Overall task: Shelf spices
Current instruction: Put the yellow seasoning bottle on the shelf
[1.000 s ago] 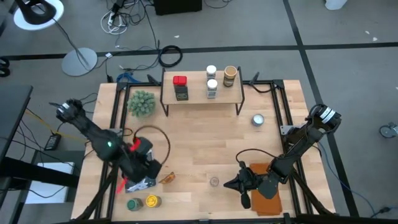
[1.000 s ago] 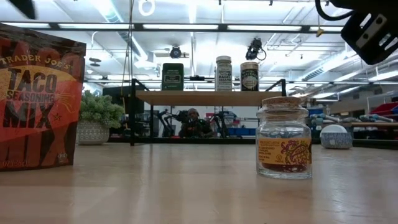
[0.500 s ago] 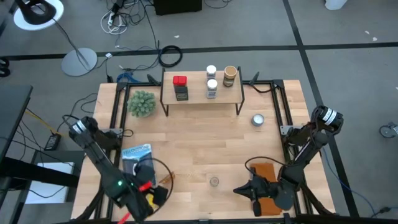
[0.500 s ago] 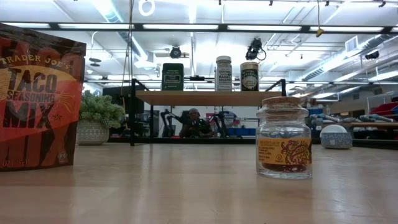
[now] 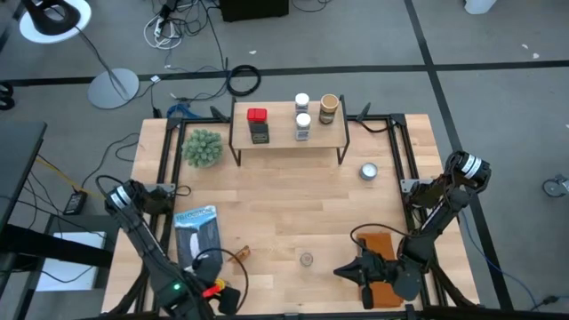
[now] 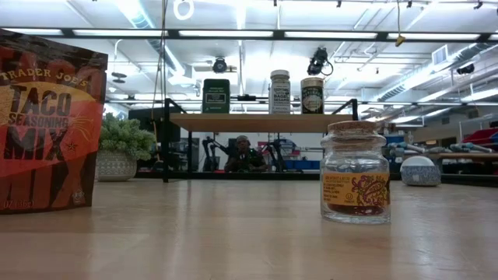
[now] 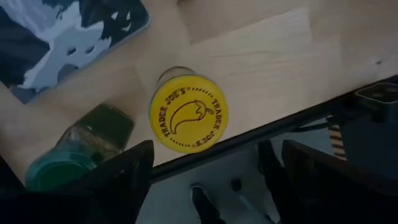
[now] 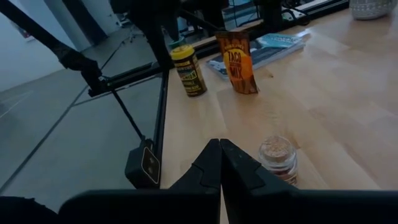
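Observation:
My left gripper grabs the jar by its body, below the yellow lid (image 7: 188, 114), next, to add the jar to the spices on the shelf.
My left gripper (image 7: 214, 163) (image 5: 220, 298) stands open above the table's near left edge and points down. A jar with a yellow lid (image 7: 188, 114) stands upright just beyond its fingertips, untouched. A jar with a green lid (image 7: 73, 157) stands upright next to it. A small cork-topped glass jar (image 8: 278, 155) (image 5: 306, 260) stands at the near middle. My right gripper (image 8: 220, 163) (image 5: 342, 271) is shut just short of it and touches nothing. The shelf (image 5: 289, 127) (image 6: 261, 122) stands at the far middle and carries several spices. Among them are a red-lidded tin (image 5: 257, 116) and a brown jar (image 5: 329, 108).
A blue and white packet (image 5: 196, 229) lies flat at the near left. An orange taco seasoning packet (image 6: 50, 124) (image 8: 236, 62) stands upright beside it. A brown pouch (image 5: 380, 283) lies under my right arm. A green plant ball (image 5: 203, 148) and a round silvery tin (image 5: 369, 172) sit farther back.
My left gripper has swung from over the blue packet toward the table's near edge, sunk a little and rolled about its own axis. It has stayed open, and the packet now shows uncovered. My right gripper has shifted slightly toward the near right and has left the low view.

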Controlling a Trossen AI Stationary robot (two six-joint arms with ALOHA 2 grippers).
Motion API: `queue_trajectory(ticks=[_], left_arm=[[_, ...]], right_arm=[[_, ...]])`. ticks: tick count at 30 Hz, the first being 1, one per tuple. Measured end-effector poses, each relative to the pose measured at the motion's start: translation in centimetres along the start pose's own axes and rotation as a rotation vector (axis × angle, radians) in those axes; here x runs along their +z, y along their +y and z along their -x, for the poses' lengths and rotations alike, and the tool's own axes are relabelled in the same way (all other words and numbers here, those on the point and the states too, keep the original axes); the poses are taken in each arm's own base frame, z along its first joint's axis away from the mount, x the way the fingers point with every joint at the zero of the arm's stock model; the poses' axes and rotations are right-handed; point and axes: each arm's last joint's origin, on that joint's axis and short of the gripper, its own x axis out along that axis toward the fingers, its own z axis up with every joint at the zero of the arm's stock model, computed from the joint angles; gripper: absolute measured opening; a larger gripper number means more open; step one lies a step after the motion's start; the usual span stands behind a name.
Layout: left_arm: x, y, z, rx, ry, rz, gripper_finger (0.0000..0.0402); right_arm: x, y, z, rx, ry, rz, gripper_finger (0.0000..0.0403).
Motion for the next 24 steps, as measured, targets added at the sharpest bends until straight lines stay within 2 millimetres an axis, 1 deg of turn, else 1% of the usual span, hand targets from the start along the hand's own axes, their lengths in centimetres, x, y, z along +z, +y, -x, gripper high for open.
queue_trajectory(ticks=[6, 12, 24], left_arm=[[-0.06, 0.01, -0.10, -0.005, -0.013, 0.049, 0.0358], [0.55, -0.04, -0.45, 0.010, -0.042, 0.072, 0.0358], [0.83, -0.18, -0.59, -0.004, -0.068, 0.083, 0.0358]], right_arm=[[0.01, 0.02, 0.00, 0.004, 0.001, 0.018, 0.0000], [0.02, 0.02, -0.01, 0.004, 0.001, 0.028, 0.0000], [0.47, 0.25, -0.16, 0.020, -0.025, 0.056, 0.0000]])
